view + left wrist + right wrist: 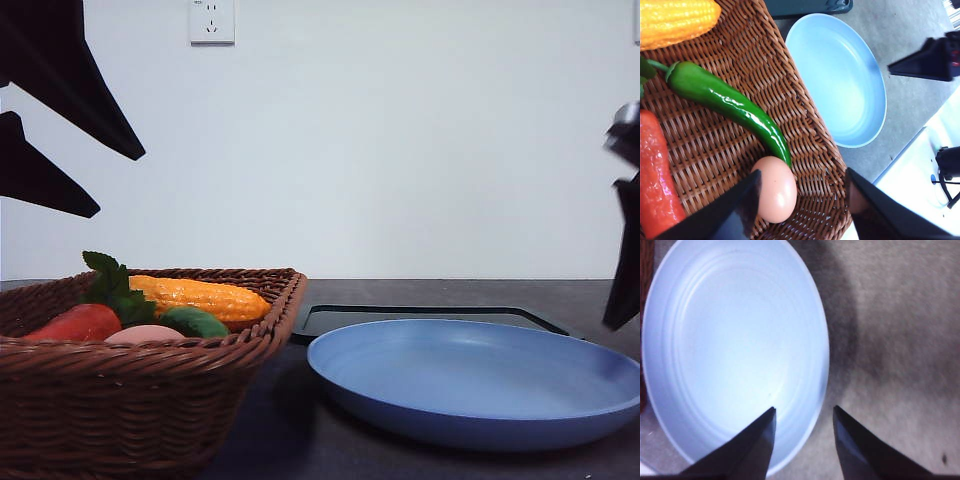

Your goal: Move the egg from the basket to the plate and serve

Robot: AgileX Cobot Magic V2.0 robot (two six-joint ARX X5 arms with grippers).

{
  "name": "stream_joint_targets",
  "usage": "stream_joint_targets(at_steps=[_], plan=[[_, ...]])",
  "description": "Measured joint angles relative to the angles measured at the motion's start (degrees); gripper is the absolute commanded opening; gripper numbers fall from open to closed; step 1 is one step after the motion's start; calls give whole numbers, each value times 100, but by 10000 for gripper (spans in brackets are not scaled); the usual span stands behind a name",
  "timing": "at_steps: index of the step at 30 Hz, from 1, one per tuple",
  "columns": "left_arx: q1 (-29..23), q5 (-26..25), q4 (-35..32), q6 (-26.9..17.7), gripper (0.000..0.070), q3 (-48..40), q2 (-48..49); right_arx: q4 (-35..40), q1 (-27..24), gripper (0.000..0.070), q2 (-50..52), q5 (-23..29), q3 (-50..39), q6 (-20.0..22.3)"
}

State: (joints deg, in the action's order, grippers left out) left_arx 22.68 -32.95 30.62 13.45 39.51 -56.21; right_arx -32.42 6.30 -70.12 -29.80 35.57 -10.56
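Note:
My right gripper grabs the light blue plate by its rim [622, 372] next, to serve the egg on the black tray.
The egg [775, 190], pinkish-brown, lies in the wicker basket [805, 150] near its corner, beside the tip of a green pepper [730, 102]. In the front view the egg [145, 333] just shows over the basket [130, 400] rim. My left gripper [800, 200] hangs open above the basket, the egg close to one of its fingers [735, 212]; from the front, the left gripper [118, 185] is high at the top left. The light blue plate [480, 385] sits right of the basket. My right gripper [804, 425] is open over the plate [735, 350] edge, holding nothing.
The basket also holds a corn cob [200, 297], a red-orange vegetable [78, 322] with green leaves and the green pepper. A flat black tray [430, 317] lies behind the plate. The right gripper [618, 240] hangs at the right edge. A white surface [920, 180] borders the table.

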Motion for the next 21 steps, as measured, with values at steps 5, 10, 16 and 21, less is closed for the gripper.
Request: stream_joint_targets(at_steps=[5,10,16,21], plan=[[28,-2,6,31,357,0,0,435,65,237,-534,-2,0,-38],[28,-2,6,74,357,0,0,810,73,170,-953,-7,0,-103],[28,-2,6,89,357,0,2,850,73,0,-1102,-19,26,-191],[28,0,6,92,366,0,0,815,73,0,-986,-55,26,-239]])
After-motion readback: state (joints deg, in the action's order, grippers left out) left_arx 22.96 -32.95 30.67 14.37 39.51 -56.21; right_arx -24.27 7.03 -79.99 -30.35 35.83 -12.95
